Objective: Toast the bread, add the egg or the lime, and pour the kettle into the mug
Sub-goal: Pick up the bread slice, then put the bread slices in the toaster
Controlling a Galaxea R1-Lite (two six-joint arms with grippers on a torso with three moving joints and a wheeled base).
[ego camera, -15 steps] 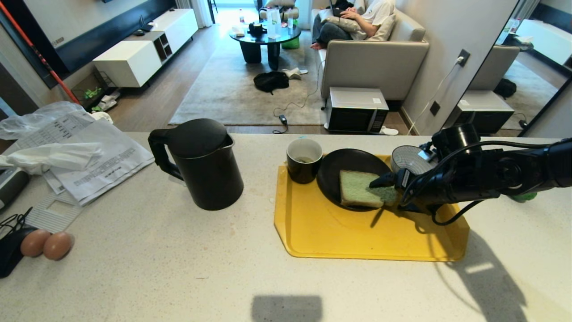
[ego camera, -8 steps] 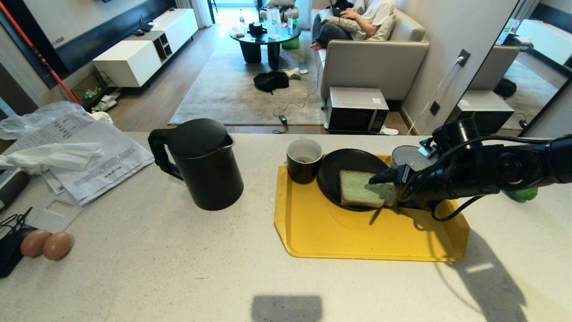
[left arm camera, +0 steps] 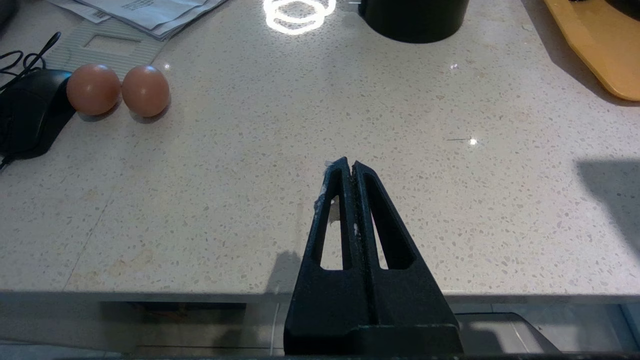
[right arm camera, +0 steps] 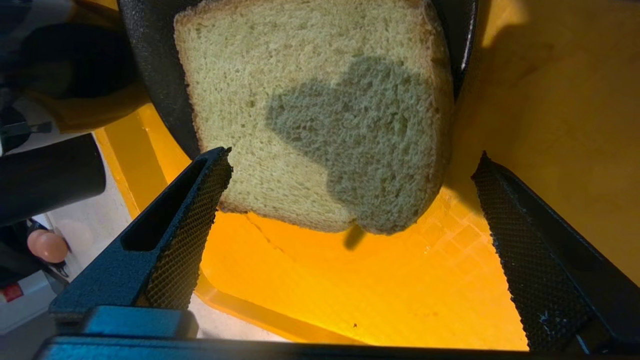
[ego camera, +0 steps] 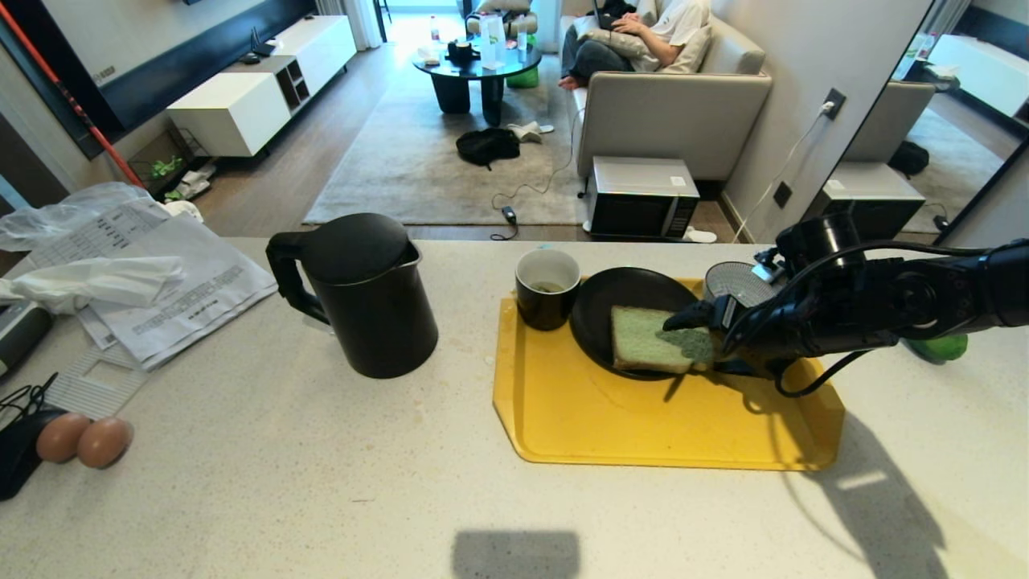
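Note:
My right gripper closes on the bread now, since both fingers reach past the bread's near corner (right arm camera: 384,217), one over the bread's side, one beyond the crust (right arm camera: 445,135).
The pale green bread (ego camera: 643,338) lies on a black plate (ego camera: 619,293) on the yellow tray (ego camera: 643,426), one corner hanging over the plate's rim. My right gripper (ego camera: 698,342) is open at the bread's right edge. In the right wrist view (right arm camera: 352,157) its fingers flank the overhanging corner without gripping the bread (right arm camera: 310,100). The black mug (ego camera: 547,288) stands at the tray's back left, and the black kettle (ego camera: 362,297) stands left of the tray. The lime (ego camera: 936,348) peeks out behind my right arm. The eggs are in view. My left gripper (left arm camera: 348,164) is shut and parked over the counter's near edge.
A ribbed bowl (ego camera: 735,283) sits just behind my right gripper. A pair of brown eggs (ego camera: 80,438) lies beside a black mouse (ego camera: 16,458) at the counter's left, with papers (ego camera: 161,281) and plastic bags behind them. A person sits on a sofa in the room beyond.
My right wrist has lifted slightly, so more of the lime shows behind the arm. The gripper stays open at the bread's edge. Nothing else has moved.

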